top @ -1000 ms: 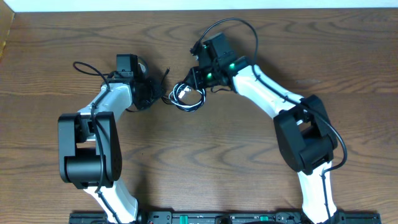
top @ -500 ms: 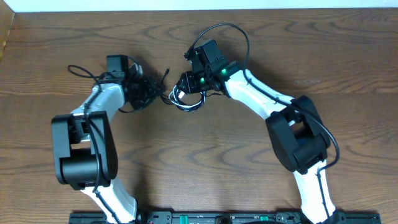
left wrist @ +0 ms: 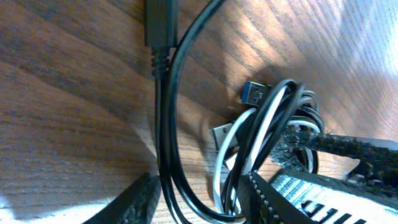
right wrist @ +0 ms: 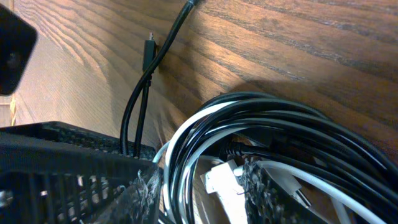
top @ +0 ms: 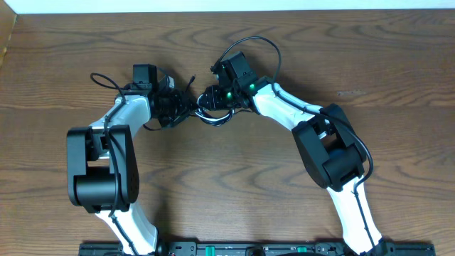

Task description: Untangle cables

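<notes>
Two parts of the black cable run between my left gripper's open fingers, so it is time to close on them now.
The cables lie in one tangled bundle on the wooden table between my two grippers. My left gripper reaches it from the left. In the left wrist view that gripper stands open, and loops of the black cable and the white cable run loosely between its fingers, with a blue-tipped plug beyond. My right gripper sits over the bundle's upper side. It is open around black loops, white strands and a white plug.
A loose black cable end points up and away from the bundle. Each arm's own thicker black wire arcs behind it. The table's far edge runs along the top. The two grippers stand very close together.
The right gripper slid left onto the bundle and its jaws opened. The left gripper swung left, then came back right to the bundle, which stayed about where it was.
</notes>
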`<state>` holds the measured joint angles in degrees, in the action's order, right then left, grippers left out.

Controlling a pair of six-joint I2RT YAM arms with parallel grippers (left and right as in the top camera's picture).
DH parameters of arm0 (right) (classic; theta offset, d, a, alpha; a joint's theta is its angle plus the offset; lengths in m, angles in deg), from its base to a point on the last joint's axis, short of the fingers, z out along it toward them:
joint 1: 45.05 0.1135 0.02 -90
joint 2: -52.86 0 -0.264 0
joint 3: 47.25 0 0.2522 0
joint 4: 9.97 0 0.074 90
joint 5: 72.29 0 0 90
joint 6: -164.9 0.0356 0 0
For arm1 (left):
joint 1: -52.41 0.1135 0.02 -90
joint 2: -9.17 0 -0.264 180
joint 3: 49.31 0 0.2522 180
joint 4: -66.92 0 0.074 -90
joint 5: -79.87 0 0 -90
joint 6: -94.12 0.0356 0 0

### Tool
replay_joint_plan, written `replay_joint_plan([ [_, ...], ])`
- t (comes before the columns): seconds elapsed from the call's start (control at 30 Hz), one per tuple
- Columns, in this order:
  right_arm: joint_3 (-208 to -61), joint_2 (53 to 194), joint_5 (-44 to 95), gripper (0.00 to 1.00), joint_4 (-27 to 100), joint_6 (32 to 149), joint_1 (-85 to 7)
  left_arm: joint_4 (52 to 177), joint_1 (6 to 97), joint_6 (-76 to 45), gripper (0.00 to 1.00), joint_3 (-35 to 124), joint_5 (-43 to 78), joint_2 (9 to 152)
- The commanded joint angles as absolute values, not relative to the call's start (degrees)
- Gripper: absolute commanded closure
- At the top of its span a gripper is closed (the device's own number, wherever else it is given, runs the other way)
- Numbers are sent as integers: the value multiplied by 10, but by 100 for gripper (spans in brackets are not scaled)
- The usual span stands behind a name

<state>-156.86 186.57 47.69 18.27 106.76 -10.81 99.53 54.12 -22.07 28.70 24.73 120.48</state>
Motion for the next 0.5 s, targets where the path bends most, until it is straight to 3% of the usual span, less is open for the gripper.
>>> replay_joint_plan([
  [0.0, -1573, 1879, 483, 62, 182, 1082, -110, 994, 543, -210, 59, 280, 252, 1230],
  [0.1, -1573, 1879, 482, 62, 182, 1083, -110, 982, 543, -223, 66, 280, 253, 1250],
  [0.3, -1573, 1879, 467, 62, 193, 1083, -110, 975, 546, -221, 91, 282, 253, 1251],
  [0.47, -1573, 1879, 464, 61, 196, 1084, -113, 976, 550, -158, 92, 282, 254, 1222],
])
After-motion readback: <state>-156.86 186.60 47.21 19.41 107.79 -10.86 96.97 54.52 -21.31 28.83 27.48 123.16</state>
